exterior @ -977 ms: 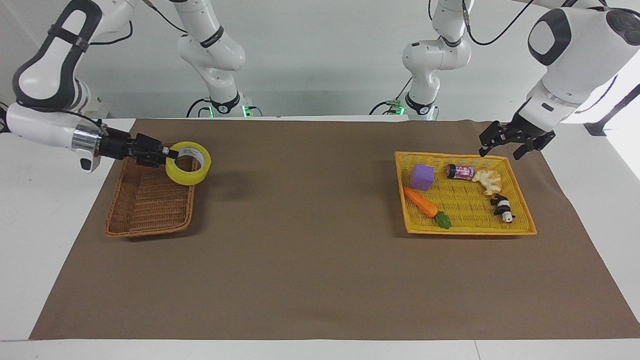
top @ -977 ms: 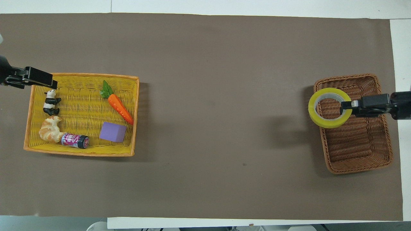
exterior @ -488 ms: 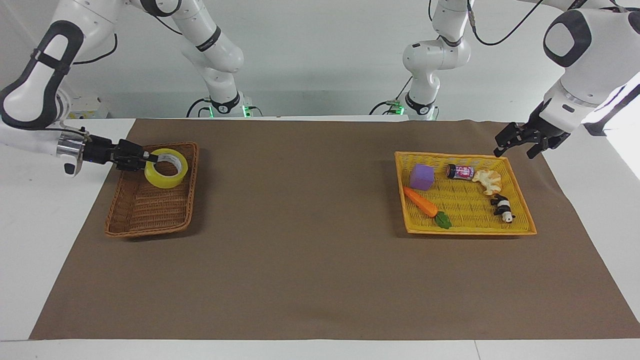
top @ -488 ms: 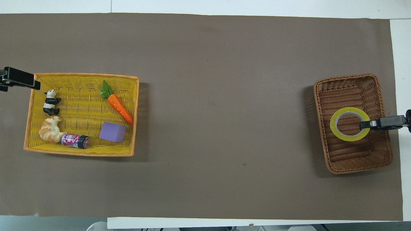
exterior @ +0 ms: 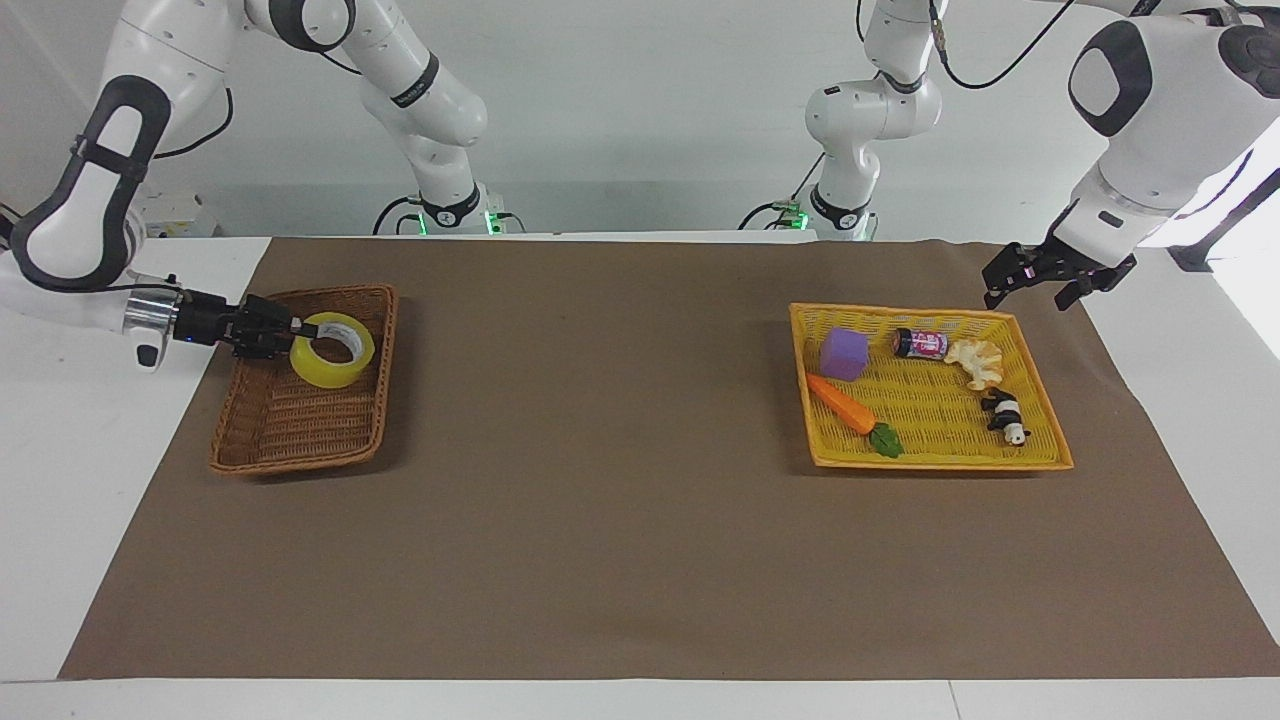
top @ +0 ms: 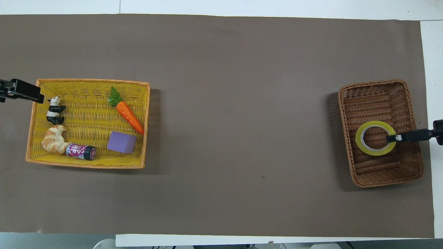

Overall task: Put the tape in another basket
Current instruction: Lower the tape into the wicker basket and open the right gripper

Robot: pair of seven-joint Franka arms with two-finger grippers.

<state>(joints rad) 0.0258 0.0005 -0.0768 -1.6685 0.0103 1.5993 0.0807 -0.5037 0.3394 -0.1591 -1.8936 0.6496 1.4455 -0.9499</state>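
Note:
The yellow tape (top: 360,147) is inside the rim of the brown wicker basket (top: 380,182) and would stay there, so I should let go with my right gripper now.
The yellow tape (exterior: 345,362) is held tilted in the brown wicker basket (exterior: 300,460), near the middle. My right gripper (exterior: 298,331) comes in low over the basket's rim and is shut on the tape's wall. In the overhead view its finger (top: 392,138) crosses the ring of tape (top: 360,147) inside the basket (top: 380,182). My left gripper (exterior: 1035,282) is open and empty, over the corner of the yellow basket at the left arm's end; it also shows in the overhead view (top: 24,94).
The yellow woven basket (exterior: 940,463) holds a purple cube (exterior: 844,352), a carrot (exterior: 842,404), a small can (exterior: 921,343), a croissant (exterior: 977,360) and a toy panda (exterior: 1005,416). A brown mat (exterior: 600,500) covers the table.
My right gripper carried the tape from above the basket's rim down into the basket and drew back toward the table's end. My left gripper shifted slightly by the yellow basket's corner.

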